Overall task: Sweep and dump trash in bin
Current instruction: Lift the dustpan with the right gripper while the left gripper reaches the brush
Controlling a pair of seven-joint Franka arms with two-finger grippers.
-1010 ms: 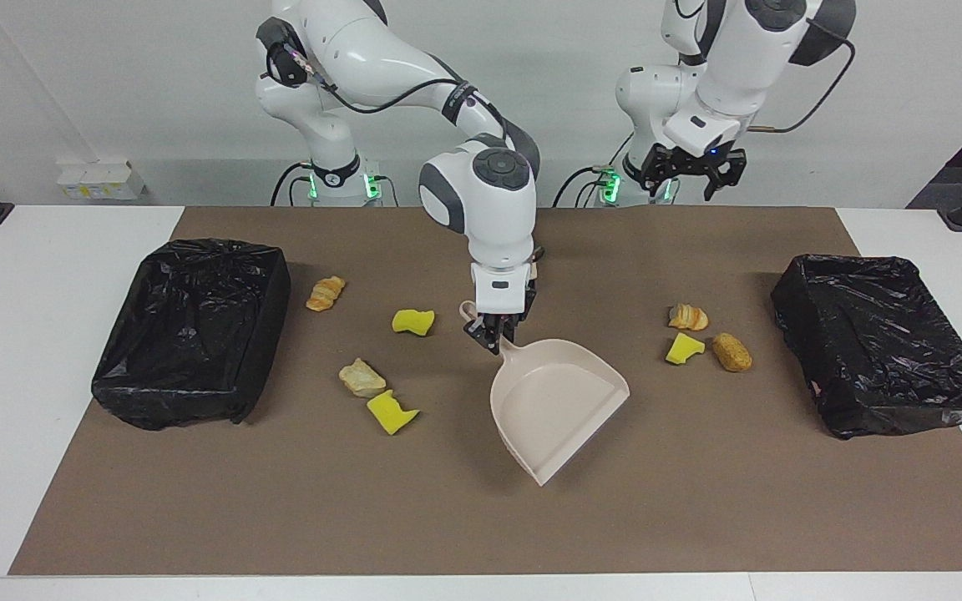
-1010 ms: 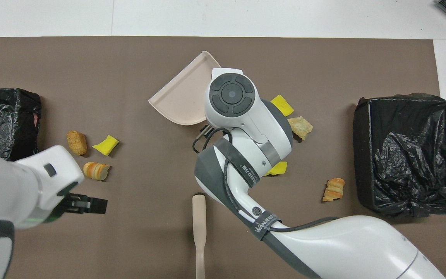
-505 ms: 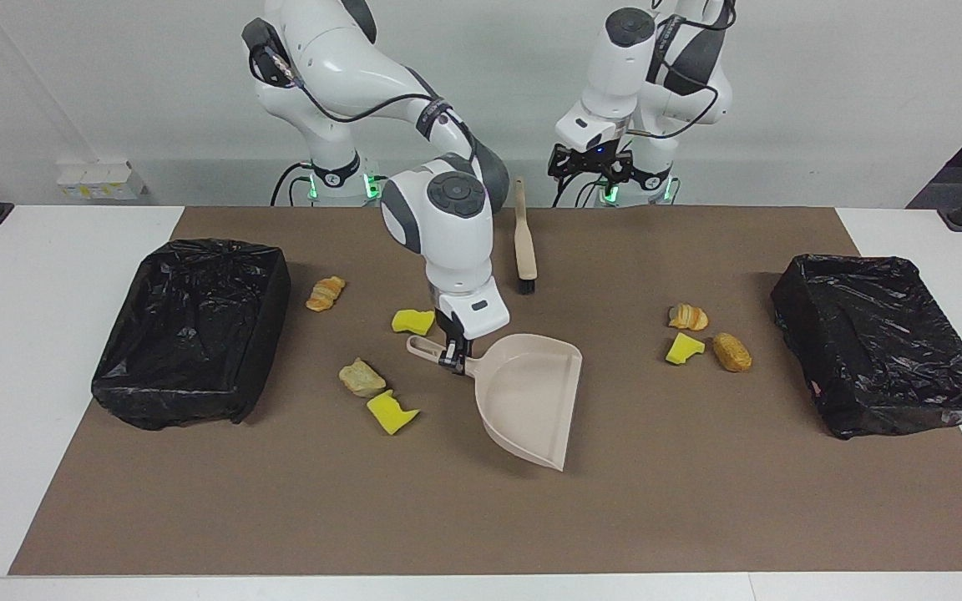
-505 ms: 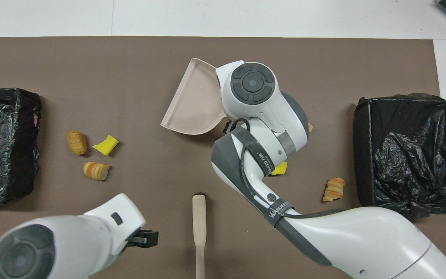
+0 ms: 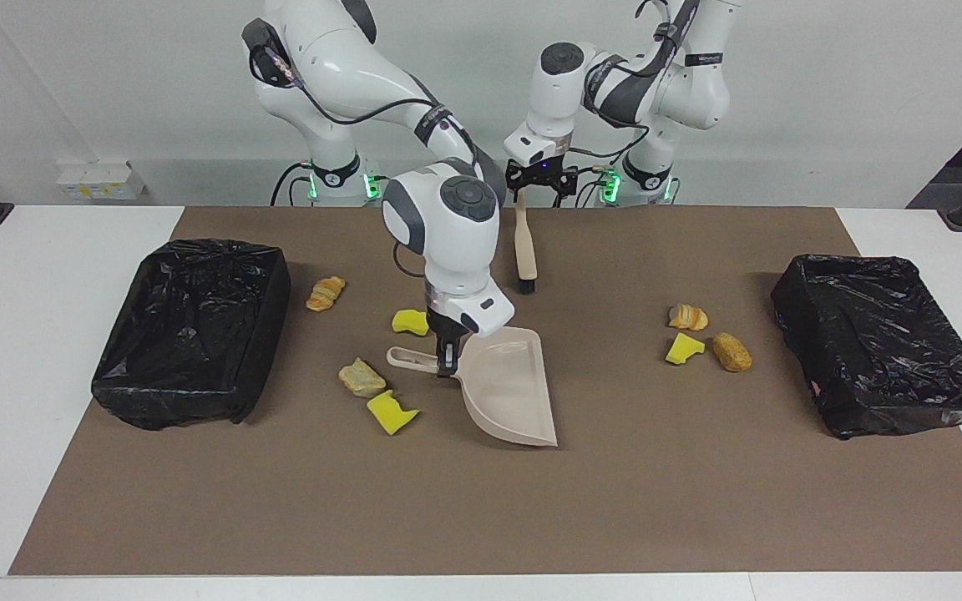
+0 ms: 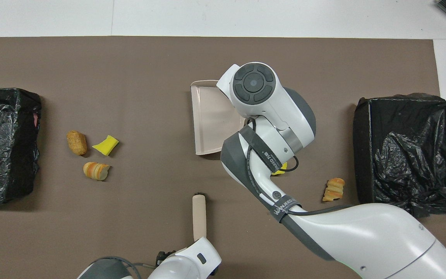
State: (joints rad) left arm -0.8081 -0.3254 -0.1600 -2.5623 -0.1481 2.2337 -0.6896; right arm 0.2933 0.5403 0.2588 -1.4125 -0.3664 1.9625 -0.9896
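The brush's handle is the part my left gripper should grab next, so that the brush can sweep scraps into the beige dustpan (image 6: 213,120).
My right gripper (image 5: 446,361) is shut on the handle of the beige dustpan (image 5: 508,386), held tilted low at the mat's middle with its mouth toward the left arm's end. Beside it lie a yellow scrap (image 5: 411,321), a tan scrap (image 5: 362,377) and another yellow scrap (image 5: 391,411). A beige brush (image 5: 523,246) lies nearer to the robots. My left gripper (image 5: 541,185) hangs open just over its handle end. Black-lined bins (image 5: 193,330) (image 5: 882,342) stand at either end.
A croissant piece (image 5: 326,292) lies near the bin at the right arm's end. A pastry piece (image 5: 687,317), a yellow chunk (image 5: 684,348) and a brown piece (image 5: 731,352) lie near the other bin. A brown mat (image 5: 698,501) covers the white table.
The left arm swung from its end of the table to above the brush handle. The right gripper carried the dustpan toward the right arm's end, turning it.
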